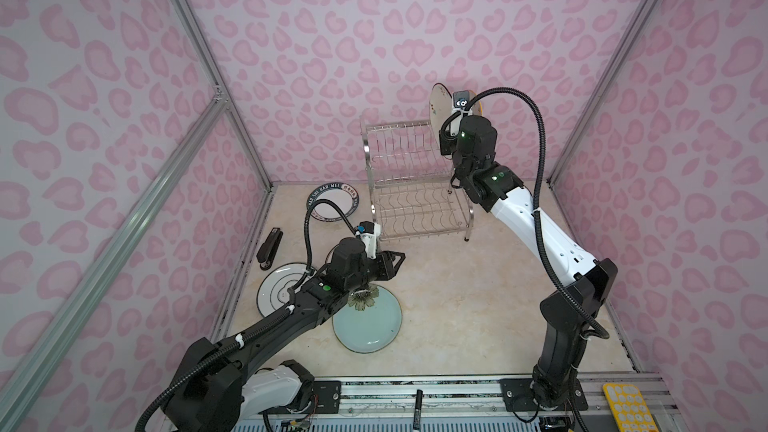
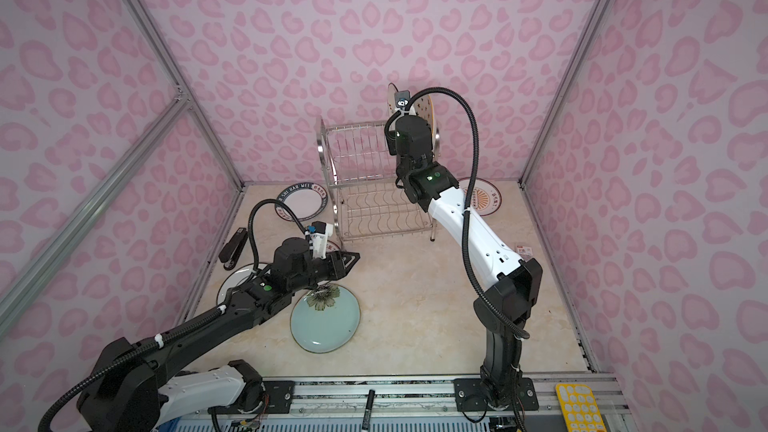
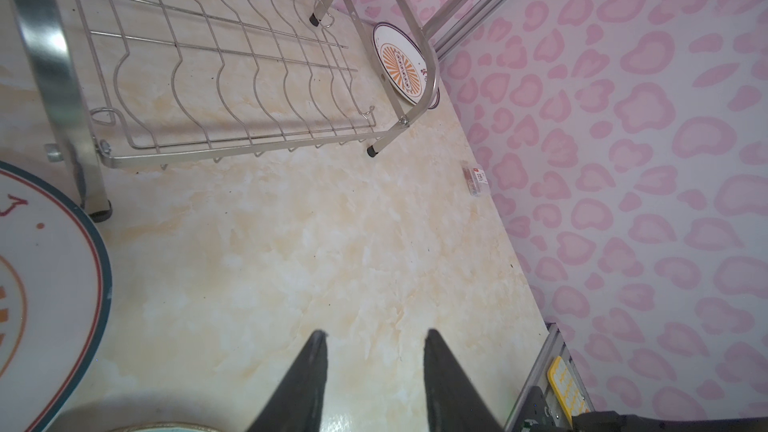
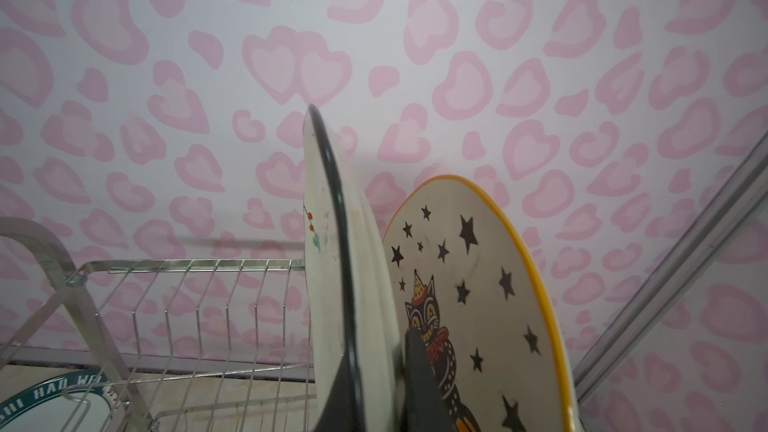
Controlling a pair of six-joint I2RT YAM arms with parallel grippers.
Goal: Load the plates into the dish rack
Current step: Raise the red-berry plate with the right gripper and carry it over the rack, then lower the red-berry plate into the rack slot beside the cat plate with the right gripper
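Observation:
The floral plate's dark rim (image 1: 437,85) rises above the star-and-cat plate's rim, so my right gripper has to keep holding the floral plate and should lower it about 5 cm first, until it sits in the dish rack's upper level (image 1: 424,153). Only then should it let go.
My right gripper (image 4: 376,351) is shut on a white floral plate (image 4: 328,251) with a dark rim, held upright over the right end of the dish rack's (image 1: 409,184) upper tier. Just beyond it the star-and-cat plate (image 4: 478,284) stands on edge. My left gripper (image 3: 376,334) hangs open and empty above bare table in front of the rack, next to the pale teal plate (image 1: 368,317). Flat on the table lie the navy-lettered plate (image 1: 332,203), the black-ringed plate (image 1: 278,288) and an orange-sunburst plate (image 2: 482,199). Another orange-patterned plate (image 3: 41,284) lies under my left wrist.
A black stapler (image 1: 269,247) lies by the left wall. A small packet (image 2: 524,249) sits near the right wall. On the front rail lie a black marker (image 1: 417,405) and a yellow pad (image 1: 627,407).

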